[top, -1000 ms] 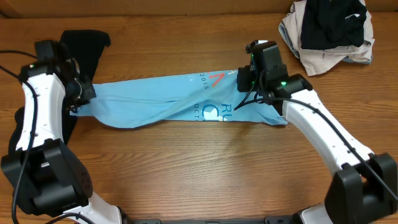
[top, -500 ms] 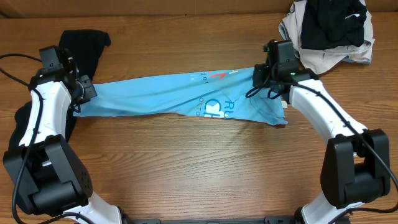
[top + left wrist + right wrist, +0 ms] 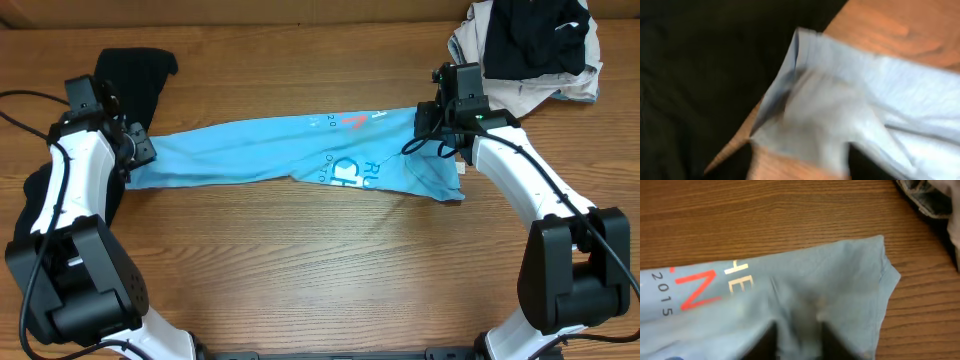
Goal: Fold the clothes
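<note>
My left gripper is going to grip the light-blue T-shirt next, at the corner of its end by the black garment, and then I will fold that end inward.
The light-blue T-shirt lies stretched in a long folded band across the table, its white and red lettering toward the right. My left gripper is at its left end. In the left wrist view the T-shirt's corner lies between the parted jaws of the left gripper, with wood showing under it. My right gripper sits at the band's right end. In its wrist view the right gripper stands open, and a ridge of the T-shirt lies loose between the fingers.
A long black garment lies at the far left under my left arm, and fills the left of the left wrist view. A pile of black and beige garments sits at the back right corner, close behind my right gripper.
The right gripper carried its end of the shirt rightward and back, stretching the band. Both grippers' jaws have since parted and let the cloth go slack.
</note>
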Controlling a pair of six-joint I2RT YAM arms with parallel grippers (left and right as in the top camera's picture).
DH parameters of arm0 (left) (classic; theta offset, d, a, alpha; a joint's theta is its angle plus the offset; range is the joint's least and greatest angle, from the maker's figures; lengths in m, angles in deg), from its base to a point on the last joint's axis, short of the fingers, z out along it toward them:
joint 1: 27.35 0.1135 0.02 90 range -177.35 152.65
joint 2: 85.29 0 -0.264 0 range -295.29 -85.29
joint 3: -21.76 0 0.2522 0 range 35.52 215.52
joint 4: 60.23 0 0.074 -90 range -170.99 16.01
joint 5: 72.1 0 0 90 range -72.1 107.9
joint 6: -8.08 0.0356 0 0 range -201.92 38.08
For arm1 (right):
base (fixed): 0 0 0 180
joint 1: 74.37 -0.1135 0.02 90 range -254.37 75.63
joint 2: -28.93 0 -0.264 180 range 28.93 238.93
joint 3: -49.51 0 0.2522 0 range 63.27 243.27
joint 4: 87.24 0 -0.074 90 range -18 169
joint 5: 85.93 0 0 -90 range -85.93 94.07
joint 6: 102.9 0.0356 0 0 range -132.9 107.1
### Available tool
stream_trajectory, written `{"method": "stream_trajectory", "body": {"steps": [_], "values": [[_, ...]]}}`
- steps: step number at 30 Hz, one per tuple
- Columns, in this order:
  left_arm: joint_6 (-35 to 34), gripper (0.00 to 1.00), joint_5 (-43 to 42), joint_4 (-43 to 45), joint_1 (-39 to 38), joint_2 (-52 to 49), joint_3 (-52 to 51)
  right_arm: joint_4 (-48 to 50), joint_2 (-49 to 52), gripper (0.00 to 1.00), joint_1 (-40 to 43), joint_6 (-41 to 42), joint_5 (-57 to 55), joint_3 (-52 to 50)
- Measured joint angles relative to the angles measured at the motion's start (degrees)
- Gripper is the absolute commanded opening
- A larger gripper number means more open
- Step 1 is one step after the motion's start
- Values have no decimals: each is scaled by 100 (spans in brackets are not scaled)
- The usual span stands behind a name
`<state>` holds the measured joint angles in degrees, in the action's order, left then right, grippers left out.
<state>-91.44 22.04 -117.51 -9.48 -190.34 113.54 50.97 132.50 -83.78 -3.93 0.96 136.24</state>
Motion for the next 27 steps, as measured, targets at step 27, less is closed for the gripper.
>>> {"method": "stream_trajectory", "body": {"steps": [27], "values": [[1290, 95, -767, 229, 361, -931, 0, -1773, -568, 100, 0, 0, 684, 503]]}}
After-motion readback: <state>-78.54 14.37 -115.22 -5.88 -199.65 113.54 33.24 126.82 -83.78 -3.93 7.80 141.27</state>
